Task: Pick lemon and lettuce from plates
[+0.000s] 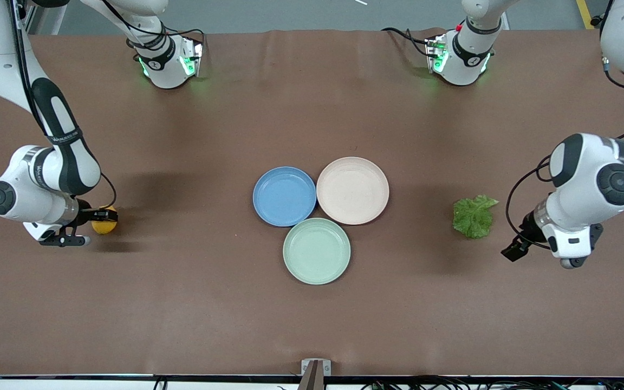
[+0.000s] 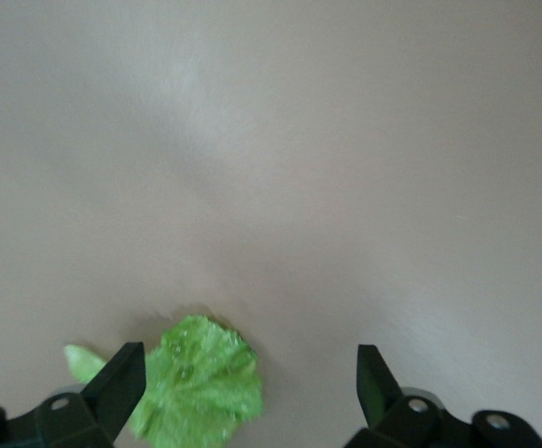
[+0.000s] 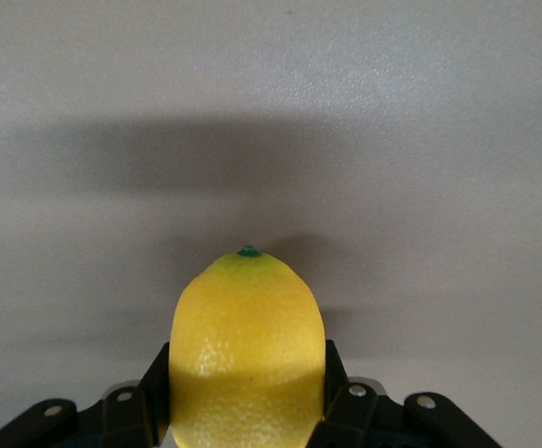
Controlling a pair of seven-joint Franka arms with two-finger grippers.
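Note:
The lemon has its lower edge on the tabletop and would rest there if I opened my right gripper now, so that gripper should release it.
The lemon (image 1: 104, 224) is held in my right gripper (image 1: 99, 216) low over the bare table at the right arm's end, away from the plates. In the right wrist view the jaws (image 3: 247, 397) are shut on the lemon (image 3: 247, 345). The lettuce (image 1: 473, 216) lies flat on the table toward the left arm's end. My left gripper (image 1: 515, 250) is open and empty beside it. In the left wrist view (image 2: 249, 378) the lettuce (image 2: 201, 392) lies close to one fingertip (image 2: 126, 373). The blue plate (image 1: 284, 195) and the beige plate (image 1: 352, 190) are empty mid-table.
A pale mint-green plate (image 1: 317, 251), also empty, touches the other two and lies nearer to the front camera. The two arm bases stand along the table's back edge. A small metal bracket (image 1: 315, 368) sits at the front edge.

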